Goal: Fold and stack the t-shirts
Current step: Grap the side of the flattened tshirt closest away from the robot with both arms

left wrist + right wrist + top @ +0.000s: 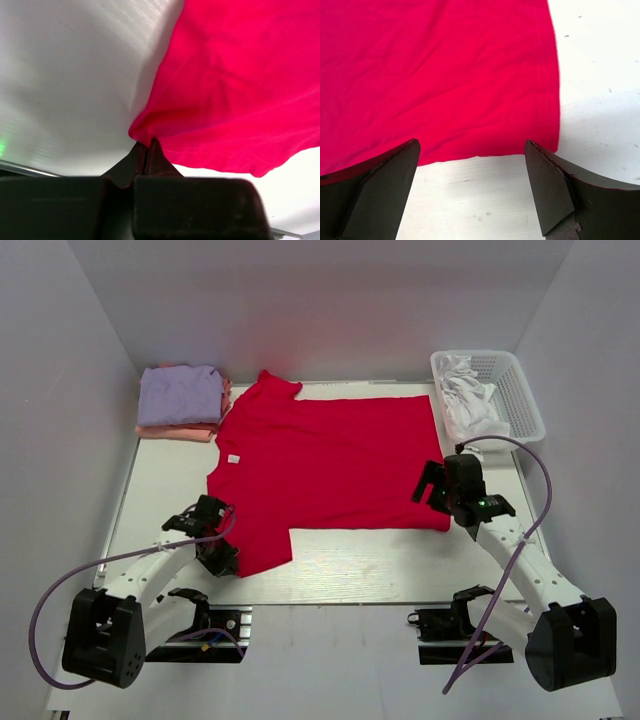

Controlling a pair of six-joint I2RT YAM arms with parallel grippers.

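Observation:
The t-shirt's near side needs to be folded over, so my right gripper should next grab the near hem corner of the red t-shirt (330,460), opposite the held sleeve.
A large bright red t-shirt (330,460) lies spread flat in the middle of the table, collar to the left. My left gripper (222,558) is at its near-left sleeve. In the left wrist view the gripper (146,145) is shut on a pinched fold of the red fabric (240,90). My right gripper (432,488) is open above the shirt's near-right hem corner. In the right wrist view the hem of the red t-shirt (445,75) runs between the spread fingers of that gripper (471,143), nothing held. A folded lavender t-shirt (180,392) rests on a salmon-pink one (175,432) at the back left.
A white lattice basket (520,390) holding white cloth (470,400) stands at the back right. Bare white table (380,565) runs along the near edge between the arms. Grey walls close in the back and both sides.

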